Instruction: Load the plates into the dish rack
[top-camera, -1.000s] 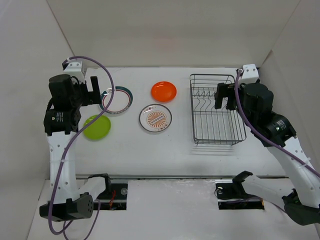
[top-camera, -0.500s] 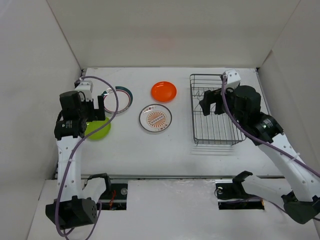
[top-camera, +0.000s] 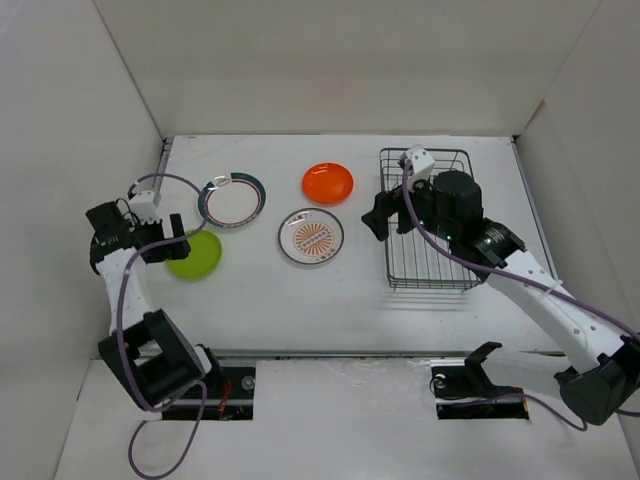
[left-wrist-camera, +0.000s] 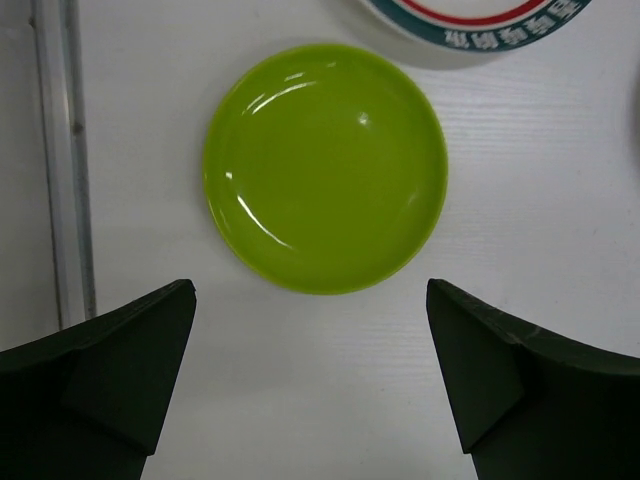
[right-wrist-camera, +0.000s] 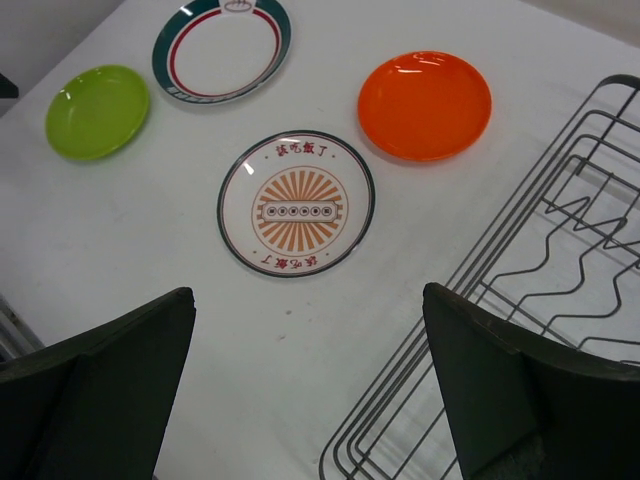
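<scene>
My left gripper should grab the green plate's rim nearest the raised strip next, so the plate's opposite rim stays free for my right gripper to rack it.
Four plates lie flat on the white table: lime green (top-camera: 194, 254), teal-and-red ringed (top-camera: 233, 199), orange (top-camera: 328, 182) and orange sunburst (top-camera: 311, 236). The dark wire dish rack (top-camera: 432, 262) stands at the right with no plate in it. My left gripper (top-camera: 160, 243) is open and empty, just left of the green plate (left-wrist-camera: 325, 168), which lies just beyond its fingertips (left-wrist-camera: 160, 330). My right gripper (top-camera: 378, 216) is open and empty over the rack's left edge. Its view shows the sunburst plate (right-wrist-camera: 296, 203), orange plate (right-wrist-camera: 425, 105), ringed plate (right-wrist-camera: 222, 48), green plate (right-wrist-camera: 97, 110) and rack (right-wrist-camera: 545, 290).
White walls enclose the table on the left, back and right. A raised strip (left-wrist-camera: 65, 160) runs along the table's left edge close to the green plate. The ringed plate's rim (left-wrist-camera: 480, 15) lies just beyond the green plate.
My left arm has dropped and swung left, its gripper now low beside the green plate. My right gripper has moved left from above the rack to its left edge. No plate has moved.
</scene>
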